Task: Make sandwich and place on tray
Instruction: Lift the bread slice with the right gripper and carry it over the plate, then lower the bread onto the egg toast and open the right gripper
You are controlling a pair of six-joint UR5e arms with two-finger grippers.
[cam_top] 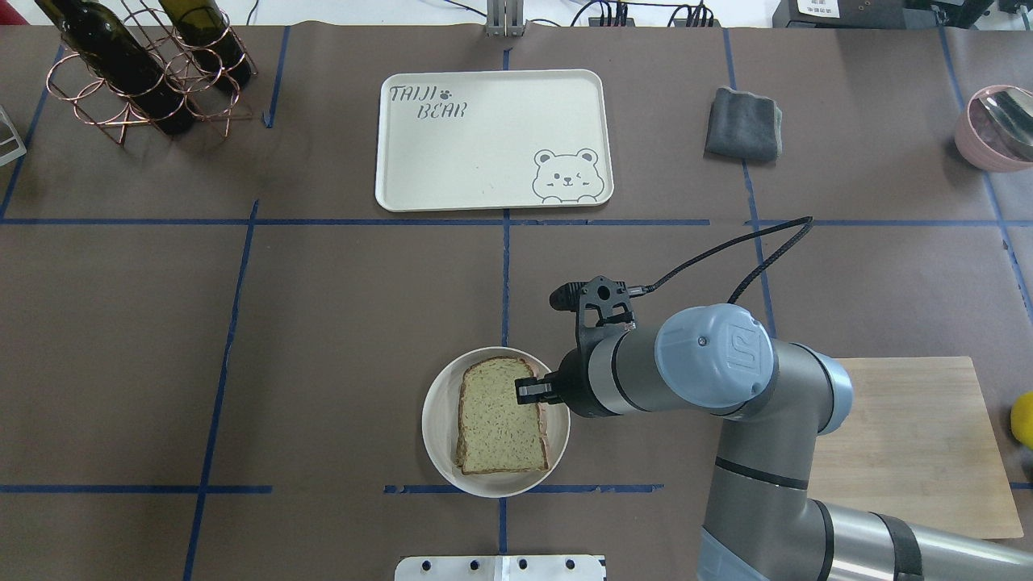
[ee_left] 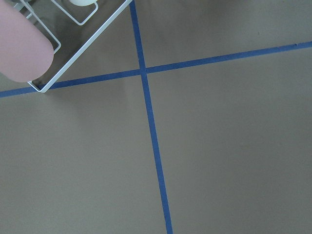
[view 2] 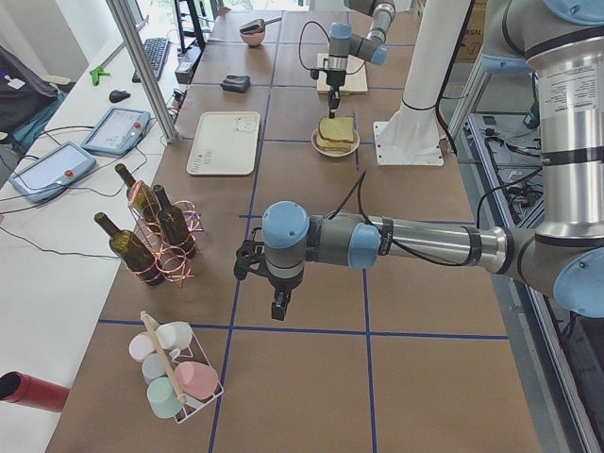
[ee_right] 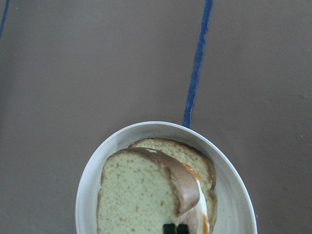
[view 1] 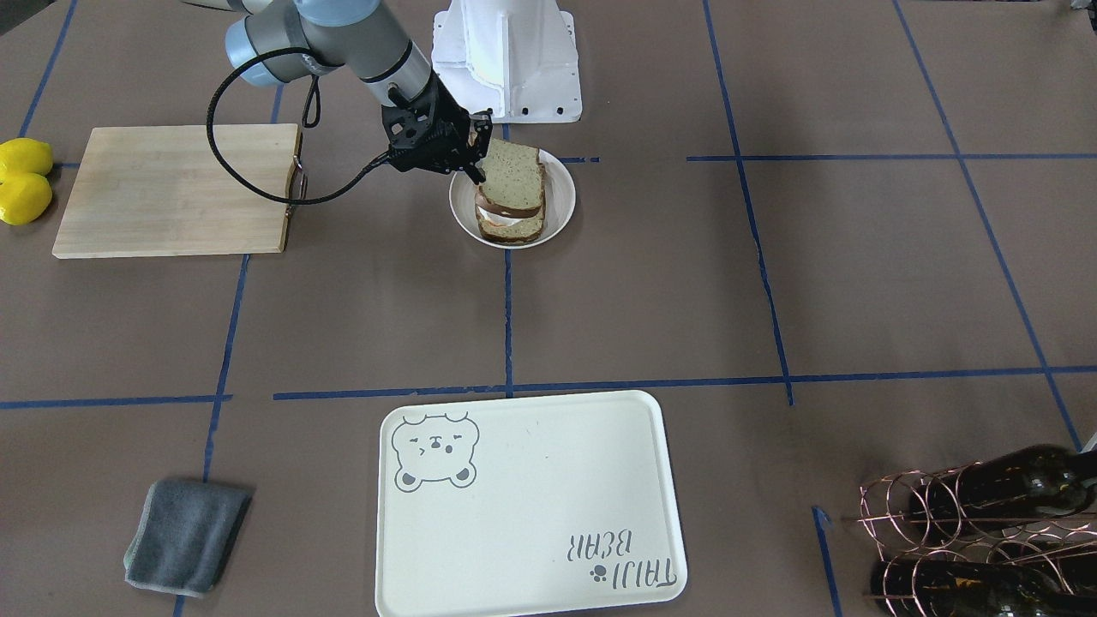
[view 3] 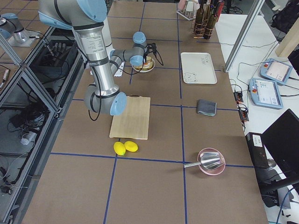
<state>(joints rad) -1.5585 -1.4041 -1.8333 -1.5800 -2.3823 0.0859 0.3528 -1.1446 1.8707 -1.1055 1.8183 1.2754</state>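
Note:
The top bread slice's lower edge (view 1: pixel 511 212) lies over the fried egg (view 1: pixel 499 218) inside the white dish, so it is time for my right gripper to open now.
The sandwich sits on a small round white dish (view 1: pixel 560 187) near the robot's base: a bottom slice, a white fried egg (ee_right: pixel 200 196) with orange yolk, and a top bread slice (view 1: pixel 512 176). My right gripper (view 1: pixel 476 164) is shut on the top slice's edge, and the slice is tilted over the stack. In the right wrist view its fingertips (ee_right: pixel 169 228) are together on the slice (ee_right: pixel 134 200). The cream bear tray (view 1: pixel 531 506) lies bare at the table's far side and also shows from overhead (cam_top: pixel 484 137). My left gripper (view 2: pixel 279 310) hangs over bare table far away; I cannot tell its state.
A wooden cutting board (view 1: pixel 171 188) and two lemons (view 1: pixel 24 182) lie on my right side. A grey cloth (view 1: pixel 186 536), a copper rack of wine bottles (view 1: pixel 977 531) and a pink bowl (cam_top: pixel 993 127) stand along the far edge. A mug rack (view 2: pixel 175 373) is near my left gripper.

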